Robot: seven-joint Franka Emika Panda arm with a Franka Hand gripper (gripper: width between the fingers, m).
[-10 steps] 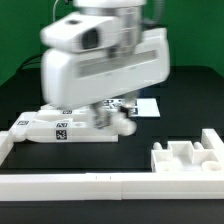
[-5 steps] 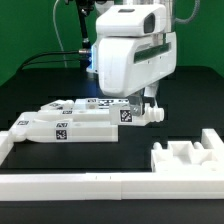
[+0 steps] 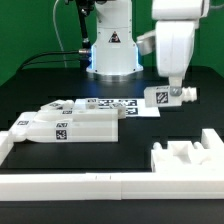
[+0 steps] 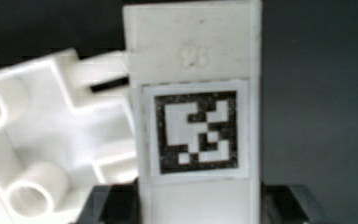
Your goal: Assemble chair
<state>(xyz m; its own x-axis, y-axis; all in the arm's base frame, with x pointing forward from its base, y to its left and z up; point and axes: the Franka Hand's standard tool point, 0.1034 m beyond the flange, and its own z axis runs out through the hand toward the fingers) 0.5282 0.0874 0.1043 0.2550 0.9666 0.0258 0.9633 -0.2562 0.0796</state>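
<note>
I should keep holding the tagged bar with my gripper and lower it about 8 cm first, before letting go. The bar hangs above the black table, so it would drop if I opened now.
My gripper (image 3: 170, 88) is shut on a small white tagged chair bar (image 3: 168, 96) and holds it above the table at the exterior view's right. In the wrist view the bar (image 4: 194, 100) runs away from the dark fingers (image 4: 114, 200) that clamp its sides, its tag facing the camera. A cluster of white tagged chair slabs and bars (image 3: 70, 122) lies on the table at the exterior view's left. A white chair part with notches (image 3: 186, 158) lies at the front right; a rounded white part (image 4: 51, 120) shows left of the bar in the wrist view.
A long plain white rail (image 3: 90, 185) edges the table's front. The marker board (image 3: 122, 104) lies behind the cluster. The arm's base (image 3: 112, 45) stands at the back.
The gripper has moved to the exterior view's right and risen, carrying the small bar away from the cluster of parts.
</note>
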